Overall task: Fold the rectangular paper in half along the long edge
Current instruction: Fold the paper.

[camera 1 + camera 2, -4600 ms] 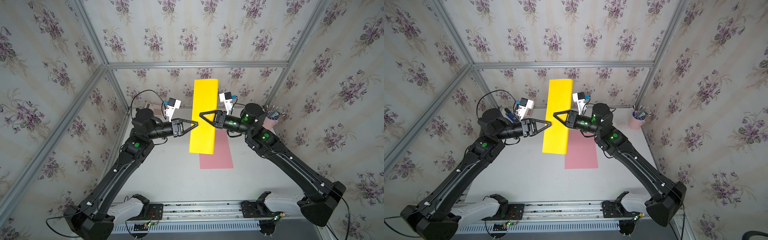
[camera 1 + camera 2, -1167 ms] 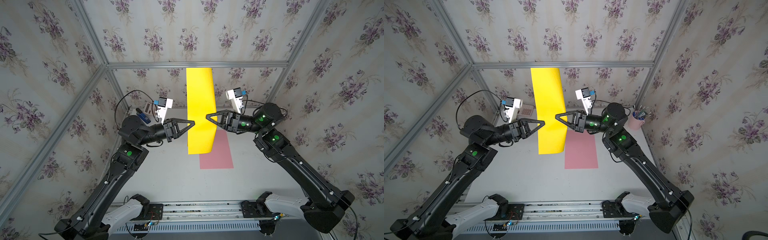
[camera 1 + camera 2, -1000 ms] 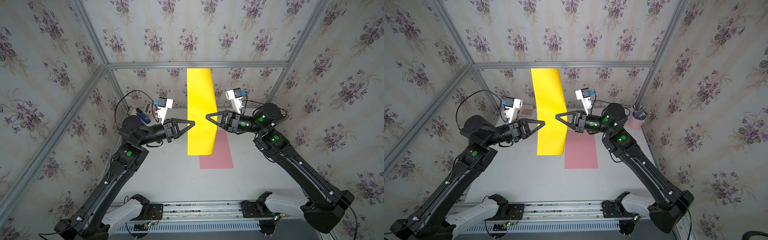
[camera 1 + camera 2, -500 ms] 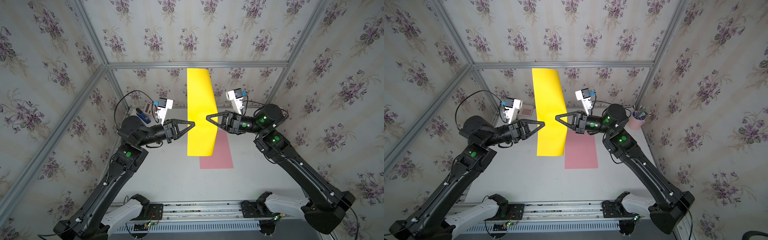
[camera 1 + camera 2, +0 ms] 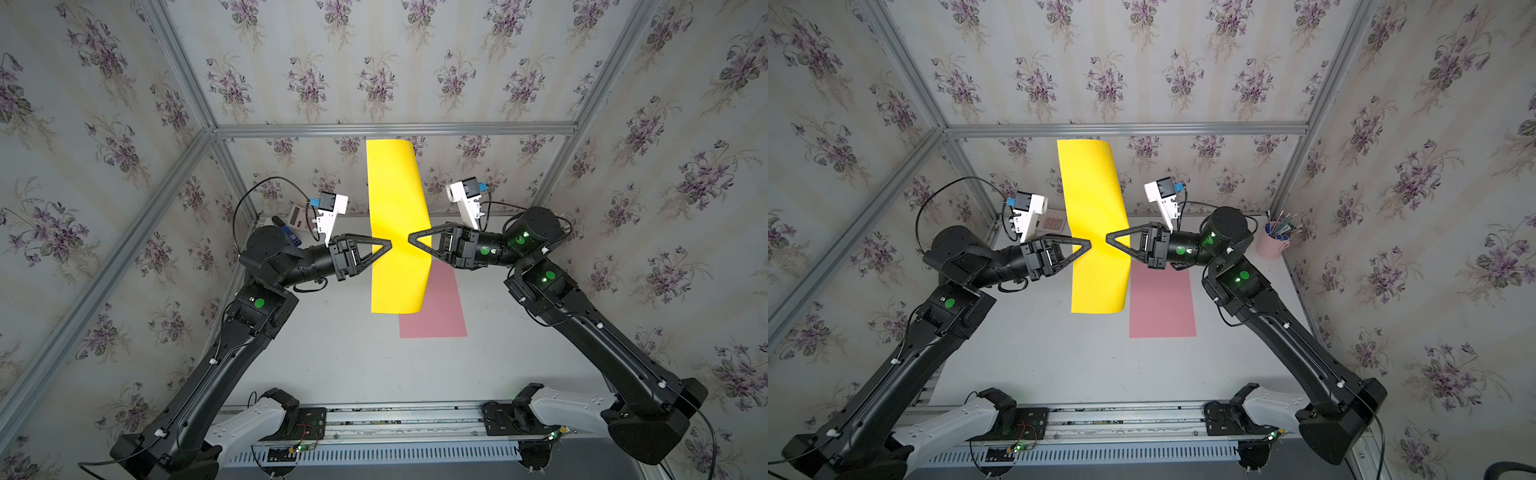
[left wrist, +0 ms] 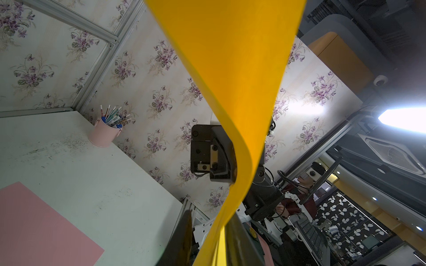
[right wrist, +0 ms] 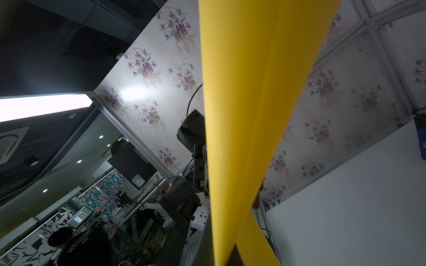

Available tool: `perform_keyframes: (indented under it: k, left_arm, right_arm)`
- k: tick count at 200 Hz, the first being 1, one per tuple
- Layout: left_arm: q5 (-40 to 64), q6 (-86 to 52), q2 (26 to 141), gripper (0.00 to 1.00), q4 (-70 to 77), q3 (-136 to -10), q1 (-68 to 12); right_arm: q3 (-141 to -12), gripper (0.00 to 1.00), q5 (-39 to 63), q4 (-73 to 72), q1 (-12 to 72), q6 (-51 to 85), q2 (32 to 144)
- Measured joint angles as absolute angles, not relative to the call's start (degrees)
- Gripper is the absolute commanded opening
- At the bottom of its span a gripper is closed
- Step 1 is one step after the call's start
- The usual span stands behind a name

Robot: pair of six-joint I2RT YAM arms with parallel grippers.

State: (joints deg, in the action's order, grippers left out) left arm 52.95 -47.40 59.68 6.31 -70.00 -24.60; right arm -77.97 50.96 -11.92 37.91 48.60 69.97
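My left gripper grabs the yellow paper (image 5: 397,208) by its long edge at mid-height next, leaving the opposite side for my right gripper to fold.
The rectangular yellow paper (image 5: 397,208) (image 5: 1096,199) hangs upright in the air above the table, its top curling over. My right gripper (image 5: 409,239) (image 5: 1106,237) is shut on its right long edge at mid-height. In the right wrist view the paper (image 7: 253,92) runs out from between the jaws of that gripper (image 7: 221,248). My left gripper (image 5: 390,244) (image 5: 1090,244) is at the left long edge. In the left wrist view its jaws (image 6: 211,221) stand apart: the paper (image 6: 232,69) lies against one finger, and a gap shows on the other side.
A pink sheet (image 5: 440,307) (image 5: 1160,307) lies flat on the white table below the yellow paper. A pink cup of pens (image 5: 1273,245) stands at the back right corner. A calculator (image 5: 299,216) and a blue object (image 5: 291,235) sit at the back left.
My left gripper's jaws have parted from the paper's left edge over the last second. The paper's lower end has swung slightly. The right gripper has just shut on the paper.
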Motion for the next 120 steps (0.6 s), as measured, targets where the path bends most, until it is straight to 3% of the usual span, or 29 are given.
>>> perform_keyframes:
  k: [120]
  left_arm:
    - [53.0, -47.4, 59.1, 0.24, 5.8, -70.4, -25.0]
  right_arm:
    - [-78.6, 0.0, 49.1, -5.8, 38.6, 44.3, 71.4]
